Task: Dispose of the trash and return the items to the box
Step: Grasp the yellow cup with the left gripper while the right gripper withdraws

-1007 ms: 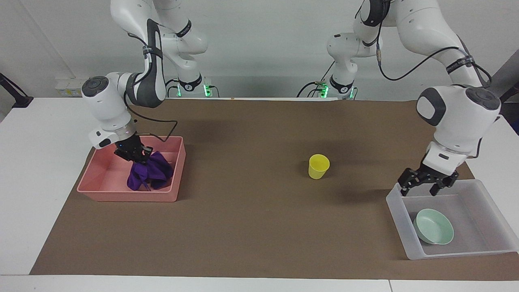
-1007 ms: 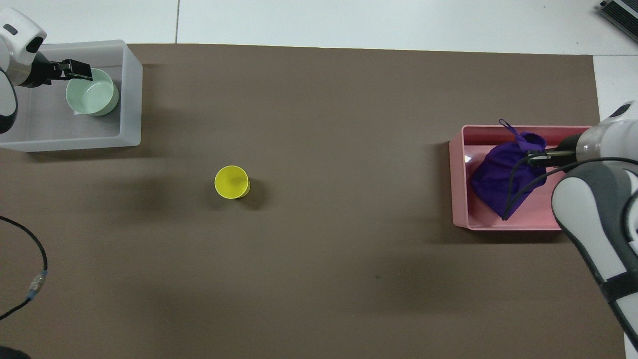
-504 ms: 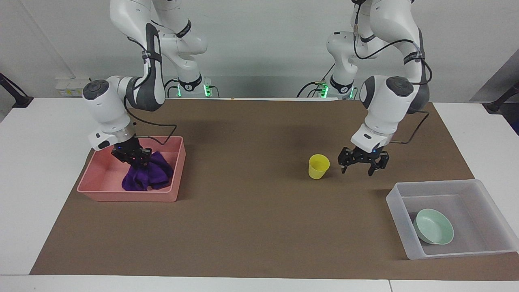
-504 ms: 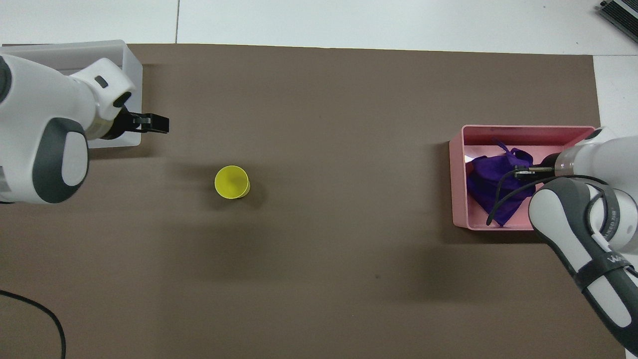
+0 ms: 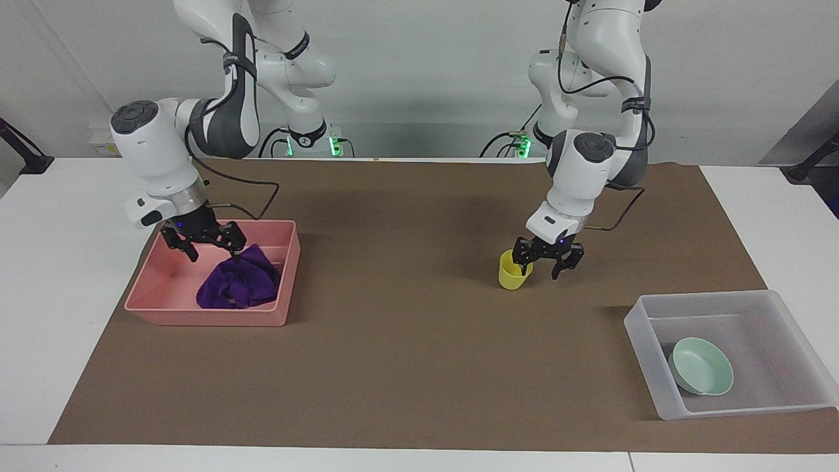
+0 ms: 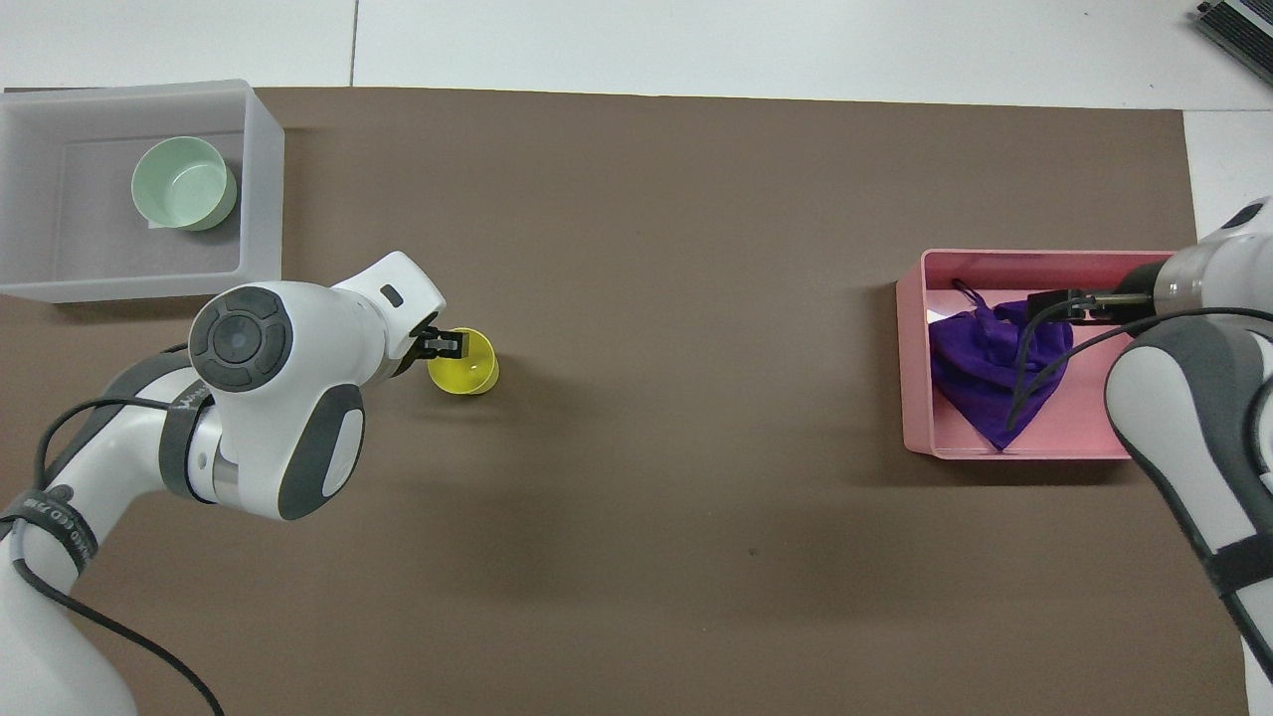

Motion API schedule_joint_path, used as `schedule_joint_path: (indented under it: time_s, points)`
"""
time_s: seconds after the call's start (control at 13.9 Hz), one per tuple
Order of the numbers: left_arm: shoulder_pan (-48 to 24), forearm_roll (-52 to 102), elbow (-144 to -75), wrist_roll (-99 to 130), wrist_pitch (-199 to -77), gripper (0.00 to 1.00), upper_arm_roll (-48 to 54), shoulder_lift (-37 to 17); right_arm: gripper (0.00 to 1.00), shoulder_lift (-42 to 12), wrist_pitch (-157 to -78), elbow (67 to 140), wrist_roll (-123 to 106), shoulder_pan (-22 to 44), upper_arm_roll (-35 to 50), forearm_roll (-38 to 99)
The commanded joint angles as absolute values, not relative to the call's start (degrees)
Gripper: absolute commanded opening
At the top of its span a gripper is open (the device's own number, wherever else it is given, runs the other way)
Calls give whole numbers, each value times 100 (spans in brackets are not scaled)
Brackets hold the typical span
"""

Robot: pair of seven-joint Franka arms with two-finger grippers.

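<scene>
My left gripper should grab the cup by its thin rim [image 6: 465,342] next, because the yellow cup's round body [image 6: 462,375] is wider than my open fingers.
The purple cloth [image 5: 239,286] lies bunched in the pink tray [image 5: 196,316] at the right arm's end; it also shows in the overhead view [image 6: 995,348]. My right gripper [image 5: 213,252] is open just above the cloth and holds nothing. The yellow cup [image 5: 510,272] stands upright mid-mat. My left gripper [image 5: 541,265] is open at the cup's rim, one finger over the cup's mouth and one outside it. The mint-green bowl [image 5: 701,366] sits in the translucent tub [image 5: 645,341] at the left arm's end.
A brown mat [image 5: 406,367] covers the white table. The right arm's black cable hangs over the pink tray [image 6: 915,368]. The tub [image 6: 261,179] stands farther from the robots than the cup [image 6: 467,365].
My left gripper left the tub, crossed the mat and came down to the cup's rim. My right gripper lowered the cloth into the pink tray, opened and rose slightly.
</scene>
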State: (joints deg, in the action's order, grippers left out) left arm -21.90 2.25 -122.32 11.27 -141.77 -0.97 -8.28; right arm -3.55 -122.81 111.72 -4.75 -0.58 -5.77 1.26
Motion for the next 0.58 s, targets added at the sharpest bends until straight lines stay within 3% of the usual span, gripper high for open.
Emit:
schedule_joint_path:
  time_s: [0.0,0.07,0.14,0.29,0.5]
  points:
    - [-2338,264,-12472,1230,-14291,51,-193,-773,100,-212,-11682,10767,235,245,-527,-246]
    - [-2338,255,-12480,1230,-14282,51,-193,-773,100,-124,-11524,10697,394,350,-527,-246]
    - [-2338,255,-12480,1230,-14274,43,-193,-773,100,-19,-11314,10583,448,404,-527,-246]
    - [-2425,264,-12472,1318,-14221,0,-202,-765,100,149,-10796,10241,448,413,-527,-246]
    - [-2347,264,-12349,1617,-14186,0,-228,-686,100,263,-9908,9600,404,361,-545,-203]
